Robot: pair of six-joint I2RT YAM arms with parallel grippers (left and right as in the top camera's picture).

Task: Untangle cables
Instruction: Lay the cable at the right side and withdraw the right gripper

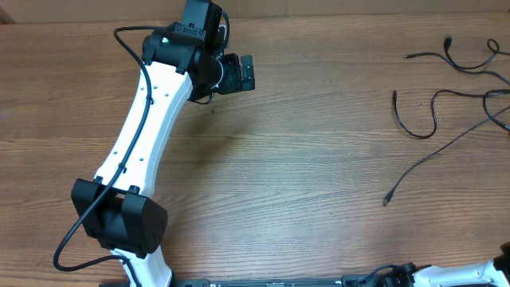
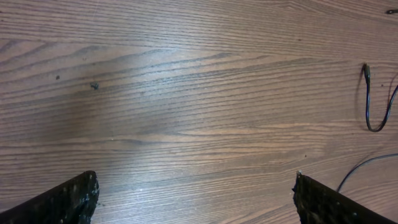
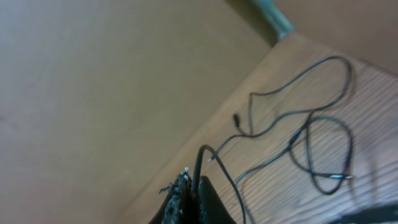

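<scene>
The black cable is high above the tabletop, so my right gripper should move it about 7 cm back toward my base, away from the other cables on the table, and lower it about 2 cm before releasing.
Several thin black cables (image 1: 434,108) lie looped and crossing at the table's far right, one plug end (image 1: 387,200) pointing toward the front. My left gripper (image 1: 241,73) hovers open at the top centre, far from them. In the left wrist view its fingers (image 2: 68,200) stand wide apart over bare wood, and a cable loop (image 2: 369,106) shows at the right edge. My right gripper (image 3: 194,180) is shut on a black cable (image 3: 200,158) that arches out from between its fingers. More cables (image 3: 311,134) lie on the table beyond it. The right gripper is outside the overhead view.
The wooden table (image 1: 303,167) fills the overhead view. The white left arm (image 1: 139,135) runs from its base at the bottom left up to the top centre. Part of the right arm (image 1: 454,275) shows at the bottom right. The table's edge (image 3: 205,134) and tan floor appear in the right wrist view.
</scene>
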